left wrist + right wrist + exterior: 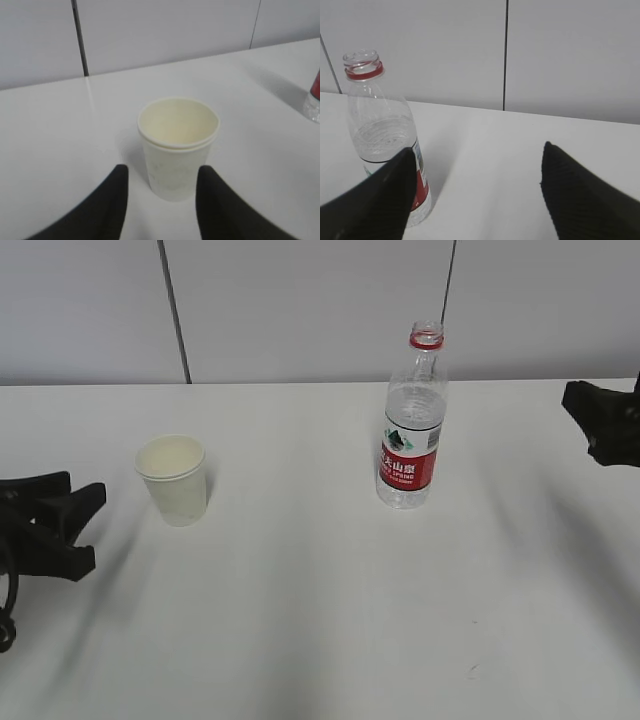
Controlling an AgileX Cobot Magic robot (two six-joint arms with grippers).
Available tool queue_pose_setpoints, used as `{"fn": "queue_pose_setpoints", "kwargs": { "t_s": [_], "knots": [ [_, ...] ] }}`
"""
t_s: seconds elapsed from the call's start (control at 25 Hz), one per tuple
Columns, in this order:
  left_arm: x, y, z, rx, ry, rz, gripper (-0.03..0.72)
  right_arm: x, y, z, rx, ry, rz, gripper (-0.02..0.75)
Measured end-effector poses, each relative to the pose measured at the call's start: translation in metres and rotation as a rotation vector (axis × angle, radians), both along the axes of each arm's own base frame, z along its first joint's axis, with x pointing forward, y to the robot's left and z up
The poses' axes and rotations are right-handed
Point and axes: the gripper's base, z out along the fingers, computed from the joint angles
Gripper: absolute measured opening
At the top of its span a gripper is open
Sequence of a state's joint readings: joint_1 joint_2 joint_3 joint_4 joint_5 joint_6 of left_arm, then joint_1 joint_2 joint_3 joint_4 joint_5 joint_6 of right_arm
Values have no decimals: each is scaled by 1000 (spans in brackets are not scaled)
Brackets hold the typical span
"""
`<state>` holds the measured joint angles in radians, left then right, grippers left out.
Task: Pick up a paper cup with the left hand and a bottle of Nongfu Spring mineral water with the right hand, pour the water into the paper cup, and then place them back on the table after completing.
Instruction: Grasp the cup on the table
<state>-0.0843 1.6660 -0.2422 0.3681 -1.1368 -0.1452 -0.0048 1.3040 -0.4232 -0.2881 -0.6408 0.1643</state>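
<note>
I will pick up the paper cup with my left gripper next. I will take it by the narrower body below, because the cup widens to a wide doubled rim (172, 475) (178, 148).
The paper cup (172, 480) is off-white with a doubled rim and stands upright on the white table (300, 620), left of centre. My left hand's gripper (98, 527) is open at the left edge, a short way from the cup. From the left wrist, the cup (177, 145) stands just ahead of the gap between the black fingers (112, 200), untouched. The Nongfu Spring bottle (410, 430) has a red label and no cap, and stands upright right of centre, partly full of clear water. My right gripper (582, 425) is open and empty at the right edge. The bottle (380, 130) shows partly behind its left finger (380, 200).
A grey panelled wall (300, 310) runs along the table's far edge. A stretch of bare tabletop lies between the cup and the bottle. In the left wrist view the bottle's base (314, 100) shows at the right edge.
</note>
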Motion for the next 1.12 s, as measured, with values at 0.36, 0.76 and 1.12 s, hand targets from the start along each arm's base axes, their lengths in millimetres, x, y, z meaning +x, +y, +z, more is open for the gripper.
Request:
{"fn": "queue_pose_setpoints", "kwargs": {
  "t_s": [0.36, 0.76, 1.12],
  "knots": [
    [12, -5, -29, 17, 101, -52, 446, 0, 2, 7, 10, -73, 25, 573],
    [60, -27, -57, 14, 100, -102, 585, 0, 3, 8, 25, -96, 33, 573],
    [101, -35, -67, 4, 41, -91, 586, 0, 3, 8, 25, -96, 33, 573]
  ]
}}
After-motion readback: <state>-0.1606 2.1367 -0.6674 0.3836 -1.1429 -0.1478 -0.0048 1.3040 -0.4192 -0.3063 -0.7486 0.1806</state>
